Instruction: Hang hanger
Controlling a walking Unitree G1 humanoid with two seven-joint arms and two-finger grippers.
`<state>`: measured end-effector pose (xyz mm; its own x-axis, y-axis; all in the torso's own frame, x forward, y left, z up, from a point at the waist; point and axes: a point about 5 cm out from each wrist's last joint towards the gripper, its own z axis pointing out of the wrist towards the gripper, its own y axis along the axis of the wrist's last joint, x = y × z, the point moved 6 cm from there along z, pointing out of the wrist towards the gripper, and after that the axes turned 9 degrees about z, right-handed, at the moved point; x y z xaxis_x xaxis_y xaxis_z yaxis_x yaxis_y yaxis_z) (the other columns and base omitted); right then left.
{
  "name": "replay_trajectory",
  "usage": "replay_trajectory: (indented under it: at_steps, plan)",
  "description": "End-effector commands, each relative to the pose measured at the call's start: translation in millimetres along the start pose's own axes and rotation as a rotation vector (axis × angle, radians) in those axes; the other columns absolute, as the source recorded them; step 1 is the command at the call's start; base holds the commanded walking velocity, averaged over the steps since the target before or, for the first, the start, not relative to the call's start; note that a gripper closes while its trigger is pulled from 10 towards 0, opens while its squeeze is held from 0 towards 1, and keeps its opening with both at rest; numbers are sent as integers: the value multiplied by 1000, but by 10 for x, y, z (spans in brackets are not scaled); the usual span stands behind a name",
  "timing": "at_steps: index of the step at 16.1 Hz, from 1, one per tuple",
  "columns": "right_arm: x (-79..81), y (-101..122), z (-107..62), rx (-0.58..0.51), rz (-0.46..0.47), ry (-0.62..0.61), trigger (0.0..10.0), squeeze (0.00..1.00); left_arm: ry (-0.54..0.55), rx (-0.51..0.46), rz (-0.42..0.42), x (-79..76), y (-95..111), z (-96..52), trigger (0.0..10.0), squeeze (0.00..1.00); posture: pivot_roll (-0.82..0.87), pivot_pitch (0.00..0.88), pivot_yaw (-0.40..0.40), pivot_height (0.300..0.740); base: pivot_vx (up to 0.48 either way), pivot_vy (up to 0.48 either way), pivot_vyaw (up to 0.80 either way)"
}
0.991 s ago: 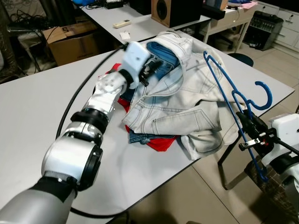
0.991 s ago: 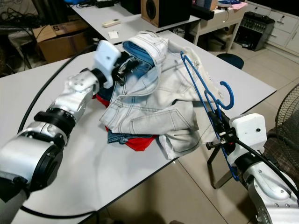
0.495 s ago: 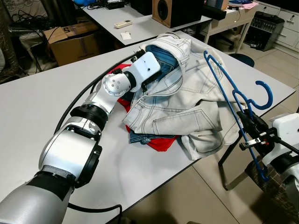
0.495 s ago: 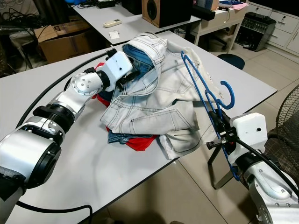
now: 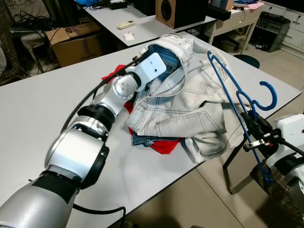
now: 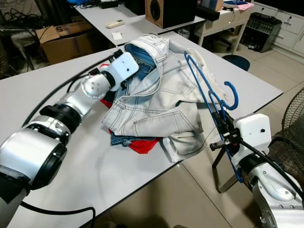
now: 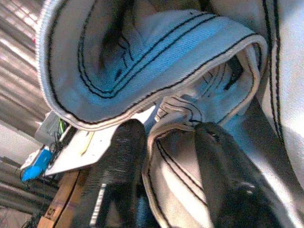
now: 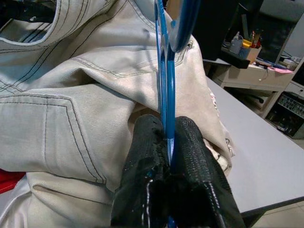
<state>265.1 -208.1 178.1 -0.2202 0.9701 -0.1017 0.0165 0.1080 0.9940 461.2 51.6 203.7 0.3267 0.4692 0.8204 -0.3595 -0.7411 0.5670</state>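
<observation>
I should grab the white jeans by their waistband [image 7: 164, 133] next with my left gripper. The jeans lie in a loose heap, and their stitched edge is standing up.
A blue wire hanger [image 8: 165, 71] stands tilted over the table's right edge, and my right gripper [image 5: 254, 135] is shut on its lower bar. Its hook [image 5: 274, 97] points up and to the right. A pair of white jeans lies heaped on the table over blue jeans [image 5: 166, 54] and a red garment [image 5: 164, 145]. My left gripper [image 7: 166, 130] is at the white jeans' waistband, open, with the waistband's stitched edge between its two black fingers [image 7: 118, 156]. The hanger's top corner leans over the white jeans without being inside them.
The clothes lie on a white table [image 5: 38, 104]. Behind it are a cardboard box [image 5: 76, 40], a second table with a remote [image 5: 125, 23] and a speaker [image 5: 178, 12]. A stool [image 5: 244, 59] and a fan [image 6: 289, 137] stand to the right, off the table.
My left gripper has turned a little and moved slightly down and to the right at the white jeans' waistband. The right gripper and the hanger have stayed still.
</observation>
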Motion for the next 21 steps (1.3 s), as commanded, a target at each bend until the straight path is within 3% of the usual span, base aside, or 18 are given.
replay_trajectory:
  at_steps: [1, 5, 9, 14, 16, 17, 20, 21]
  plan:
    - [26, 46, 10, -21, -5, 8, 10000, 0, 10, 2, 33, 74, 62, 28, 0, 0, -212, 0, 92, 740, 0, 0, 0]
    - [15, 51, -3, -23, -7, 1, 10000, 0, -23, 30, 58, -38, -5, 23, 0, 0, -217, 0, 96, 740, 0, 0, 0]
    - [24, 46, 4, -23, -6, 3, 10000, 0, 13, 46, 53, 19, -30, 19, 0, 0, -214, 0, 95, 740, 0, 0, 0]
    - [27, 49, 6, -26, -6, -1, 10000, 0, 124, 12, -111, 208, 1, 1, 0, 0, -215, 0, 104, 740, 0, 0, 0]
    - [8, 51, -6, -33, -4, -14, 10000, 0, 188, -98, -307, 360, 132, -25, 0, 0, -211, 0, 108, 740, 0, 0, 0]
    - [6, 45, -5, -33, -2, -16, 10000, 0, 211, -149, -354, 431, 194, -44, 0, 0, -207, 0, 108, 740, 0, 0, 0]
    - [25, 42, 29, -42, 6, -12, 10000, 0, 292, -241, -411, 692, 285, -123, 0, 0, -188, 0, 104, 740, 0, 0, 0]
    - [51, 46, 70, -51, 12, -2, 10000, 0, 378, -306, -431, 984, 317, -237, 0, 0, -178, 0, 102, 740, 0, 0, 0]
